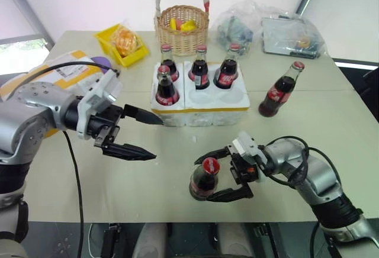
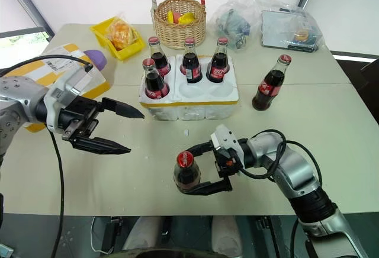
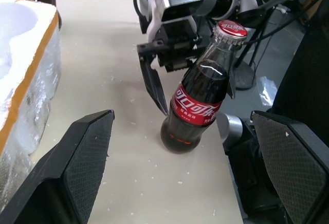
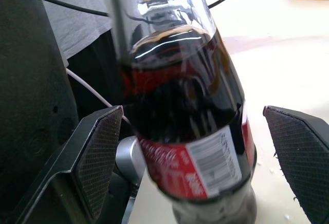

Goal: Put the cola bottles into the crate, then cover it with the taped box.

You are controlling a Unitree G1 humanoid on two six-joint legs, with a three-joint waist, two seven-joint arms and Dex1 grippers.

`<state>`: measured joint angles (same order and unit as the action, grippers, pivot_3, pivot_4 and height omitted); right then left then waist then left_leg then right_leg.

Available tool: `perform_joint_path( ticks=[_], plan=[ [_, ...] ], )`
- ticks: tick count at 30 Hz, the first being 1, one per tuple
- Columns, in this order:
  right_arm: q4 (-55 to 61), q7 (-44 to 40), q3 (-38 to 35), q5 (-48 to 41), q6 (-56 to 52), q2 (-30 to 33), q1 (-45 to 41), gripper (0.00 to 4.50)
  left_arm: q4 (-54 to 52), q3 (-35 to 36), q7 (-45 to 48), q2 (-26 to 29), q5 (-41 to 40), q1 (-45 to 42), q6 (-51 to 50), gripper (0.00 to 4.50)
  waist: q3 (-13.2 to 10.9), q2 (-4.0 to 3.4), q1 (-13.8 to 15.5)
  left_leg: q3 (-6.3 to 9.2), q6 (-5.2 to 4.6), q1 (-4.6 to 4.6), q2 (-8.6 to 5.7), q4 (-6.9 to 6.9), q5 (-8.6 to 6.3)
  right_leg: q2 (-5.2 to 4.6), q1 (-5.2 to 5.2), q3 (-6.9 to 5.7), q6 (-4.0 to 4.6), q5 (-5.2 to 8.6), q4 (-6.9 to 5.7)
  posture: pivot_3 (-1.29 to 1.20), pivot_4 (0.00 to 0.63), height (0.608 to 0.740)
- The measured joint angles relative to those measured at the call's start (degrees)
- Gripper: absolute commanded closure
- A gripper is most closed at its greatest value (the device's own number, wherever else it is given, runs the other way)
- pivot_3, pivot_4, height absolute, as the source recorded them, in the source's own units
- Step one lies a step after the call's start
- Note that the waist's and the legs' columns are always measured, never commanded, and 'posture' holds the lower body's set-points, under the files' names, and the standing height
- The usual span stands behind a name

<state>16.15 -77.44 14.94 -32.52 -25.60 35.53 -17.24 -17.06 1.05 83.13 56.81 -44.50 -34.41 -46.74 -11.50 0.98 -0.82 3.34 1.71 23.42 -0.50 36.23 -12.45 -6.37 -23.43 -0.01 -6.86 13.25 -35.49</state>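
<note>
The right gripper should close on the bottle now: both of its fingers are beside the cola bottle's red label (image 1: pixel 202 189) (image 4: pixel 193 167), so closing now would catch the bottle.
The crate (image 1: pixel 201 105), a low white foam block with a thin yellow band, sits mid-table with several cola bottles (image 1: pixel 200 68) in its wells. Another cola bottle (image 1: pixel 280 92) stands on the table to its right. One more cola bottle (image 1: pixel 205 178) stands near the front edge, between the fingers of my open right gripper (image 1: pixel 203 180). In the right wrist view there is a gap between this bottle (image 4: pixel 190 131) and each pad (image 4: pixel 100 154). My left gripper (image 1: pixel 158 138) hangs open and empty, left of the crate's front. The taped box (image 1: pixel 65 74) lies far left, partly behind my left arm.
A wicker basket (image 1: pixel 182 30) and a yellow bin (image 1: pixel 121 44) holding a bagged orange item stand behind the crate. Plastic-wrapped items (image 1: pixel 290 33) lie at the back right. A purple object (image 1: pixel 102 63) rests by the taped box. The table's front edge runs just below the right gripper.
</note>
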Motion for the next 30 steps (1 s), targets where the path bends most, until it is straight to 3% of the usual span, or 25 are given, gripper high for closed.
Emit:
perform_joint_path(
  ticks=[2,4,5,18,25,30],
  plan=[
    [-0.7,0.0,0.8,0.4,0.2,-0.8,0.0,0.75,0.0,0.0,-0.3,0.0,0.0,0.0,0.0,0.0,0.0,0.0,0.0,0.0,0.0,0.0,0.0,0.0,0.0,0.0,0.0,0.0,0.0,0.0,0.0,0.0,0.15,0.738],
    [-0.9,0.3,0.3,0.7,1.1,-1.2,-0.3,1.64,0.1,0.1,-0.6,0.0,0.0,-0.1,-0.1,0.0,0.0,0.0,0.0,-0.01,0.0,0.0,0.0,0.01,0.0,0.0,0.01,0.0,0.0,0.0,0.01,0.0,0.15,0.738],
    [-1.0,0.3,0.2,0.7,1.0,-1.1,-0.9,1.84,0.2,0.1,-0.8,0.0,0.0,-0.4,-0.1,0.0,0.0,0.01,0.0,0.0,0.0,-0.01,0.0,0.0,0.0,0.0,0.02,0.0,0.0,0.0,0.01,0.0,0.15,0.738],
    [-0.4,3.1,-4.0,-5.0,-7.9,0.5,-2.5,1.84,2.7,0.0,-1.0,0.0,0.7,-1.5,1.5,0.0,0.0,0.0,0.0,0.01,0.0,0.01,0.0,0.0,0.0,0.01,-0.02,0.0,0.0,-0.01,0.0,0.0,0.15,0.738],
    [-5.7,10.7,-14.6,-12.8,-16.0,-0.2,-20.3,1.84,2.8,1.6,-4.1,-0.9,1.2,0.9,2.7,0.0,0.0,-0.04,-0.2,0.04,0.0,0.01,0.11,-0.05,0.0,0.13,-0.09,0.0,0.04,-0.05,-0.03,0.0,0.15,0.738],
    [-16.9,14.9,-15.8,-11.6,-16.1,-4.4,-29.6,1.84,2.0,3.8,-6.5,-1.3,0.7,2.2,3.2,0.0,0.0,-0.04,-0.2,0.04,0.0,0.04,0.12,-0.15,0.0,0.16,-0.14,0.0,-0.1,-0.13,-0.02,0.0,0.15,0.738]
  ],
)
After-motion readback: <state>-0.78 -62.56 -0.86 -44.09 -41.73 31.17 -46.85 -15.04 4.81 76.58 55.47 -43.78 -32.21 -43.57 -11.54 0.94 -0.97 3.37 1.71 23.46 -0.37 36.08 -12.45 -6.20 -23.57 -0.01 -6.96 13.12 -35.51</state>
